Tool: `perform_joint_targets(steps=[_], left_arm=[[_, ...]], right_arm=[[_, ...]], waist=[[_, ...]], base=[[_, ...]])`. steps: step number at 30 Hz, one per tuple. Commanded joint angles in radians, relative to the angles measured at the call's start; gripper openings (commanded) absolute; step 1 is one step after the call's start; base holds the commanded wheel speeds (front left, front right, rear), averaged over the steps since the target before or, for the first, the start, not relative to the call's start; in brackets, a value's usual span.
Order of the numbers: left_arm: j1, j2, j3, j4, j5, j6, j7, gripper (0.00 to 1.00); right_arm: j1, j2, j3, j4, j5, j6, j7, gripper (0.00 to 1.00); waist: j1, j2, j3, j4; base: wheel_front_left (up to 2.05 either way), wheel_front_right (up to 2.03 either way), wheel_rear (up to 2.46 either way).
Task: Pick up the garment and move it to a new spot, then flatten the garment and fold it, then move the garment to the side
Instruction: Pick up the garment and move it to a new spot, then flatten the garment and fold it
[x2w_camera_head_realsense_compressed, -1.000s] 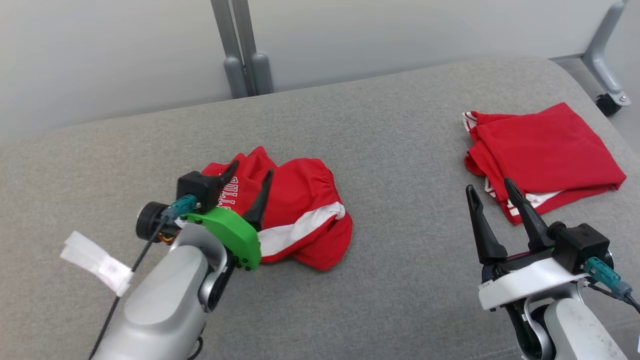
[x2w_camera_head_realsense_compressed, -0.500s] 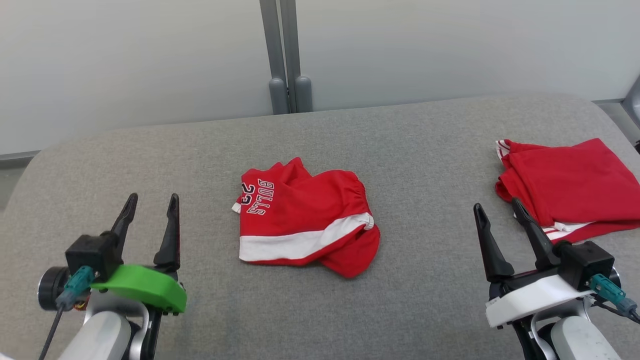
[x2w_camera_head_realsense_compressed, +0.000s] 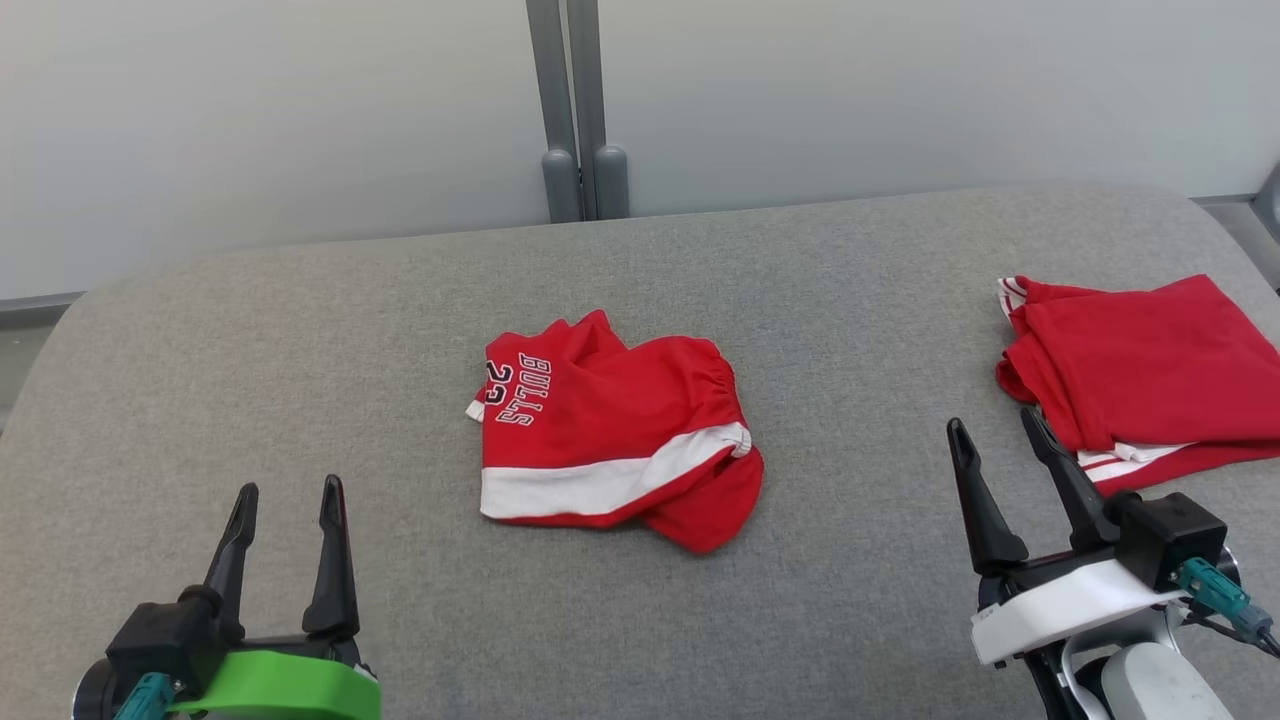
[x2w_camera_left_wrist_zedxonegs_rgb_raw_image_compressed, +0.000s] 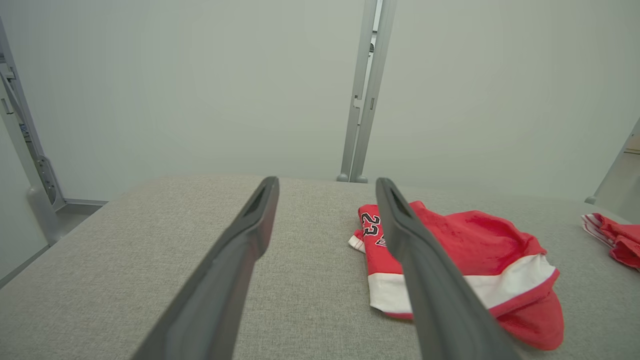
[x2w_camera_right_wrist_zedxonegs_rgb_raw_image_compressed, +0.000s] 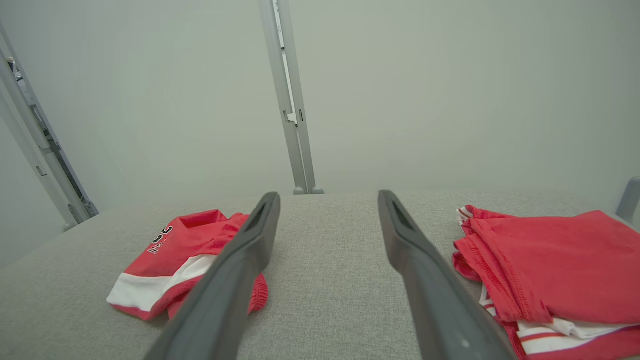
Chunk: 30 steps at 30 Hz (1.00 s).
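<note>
Next, my right gripper takes hold of the red shorts (x2w_camera_head_realsense_compressed: 600, 444) by their elastic waistband to move them and flatten them.
The garment (x2w_camera_head_realsense_compressed: 610, 430) is a red pair of shorts with a white stripe and "BULLS 23" lettering, lying folded in the middle of the grey padded surface (x2w_camera_head_realsense_compressed: 300, 330). It also shows in the left wrist view as the garment (x2w_camera_left_wrist_zedxonegs_rgb_raw_image_compressed: 475, 250) and in the right wrist view as the garment (x2w_camera_right_wrist_zedxonegs_rgb_raw_image_compressed: 185, 240). My left gripper (x2w_camera_head_realsense_compressed: 288, 490) is open at the lower left, well apart from the shorts, with nothing between its fingers (x2w_camera_left_wrist_zedxonegs_rgb_raw_image_compressed: 326, 181). My right gripper (x2w_camera_head_realsense_compressed: 993, 420) stands open and empty at the lower right (x2w_camera_right_wrist_zedxonegs_rgb_raw_image_compressed: 328, 195).
A second red garment (x2w_camera_head_realsense_compressed: 1140, 360) with white trim lies folded at the right edge, just beyond my right gripper (x2w_camera_right_wrist_zedxonegs_rgb_raw_image_compressed: 550, 260). A grey double post (x2w_camera_head_realsense_compressed: 575, 100) stands behind the surface against a pale wall. Bare grey padding surrounds the shorts.
My left gripper has drawn back from over the shorts to the lower left, staying open. The head camera shifted early on. The right gripper and both garments have kept their places.
</note>
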Motion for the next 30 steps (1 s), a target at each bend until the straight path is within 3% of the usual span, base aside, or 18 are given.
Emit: perform_joint_targets(steps=[1,18,22,30], left_arm=[[0.021,-0.004,0.014,-0.001,0.012,-0.010,-0.003,1.00],[0.027,-0.080,0.100,0.035,0.086,-0.089,-0.003,1.00],[0.018,-0.089,0.100,0.043,0.097,-0.101,-0.003,1.00],[-0.003,-0.109,0.076,0.057,0.118,-0.134,-0.003,1.00]], right_arm=[[0.005,-0.006,-0.002,0.002,0.010,0.000,-0.002,1.00],[-0.012,-0.025,0.026,0.030,0.015,0.000,-0.002,1.00],[-0.046,-0.038,0.054,0.089,0.034,0.000,0.014,1.00],[-0.208,-0.107,0.204,0.218,0.073,0.000,0.173,1.00]], waist=[[0.0001,0.0000,0.001,0.004],[0.0001,0.0000,0.001,0.008],[0.0001,0.0000,0.006,0.039],[0.0001,0.0000,0.030,0.140]], base=[[0.00,0.00,0.00],[0.00,0.00,0.00],[0.00,0.00,0.00],[0.00,0.00,0.00]])
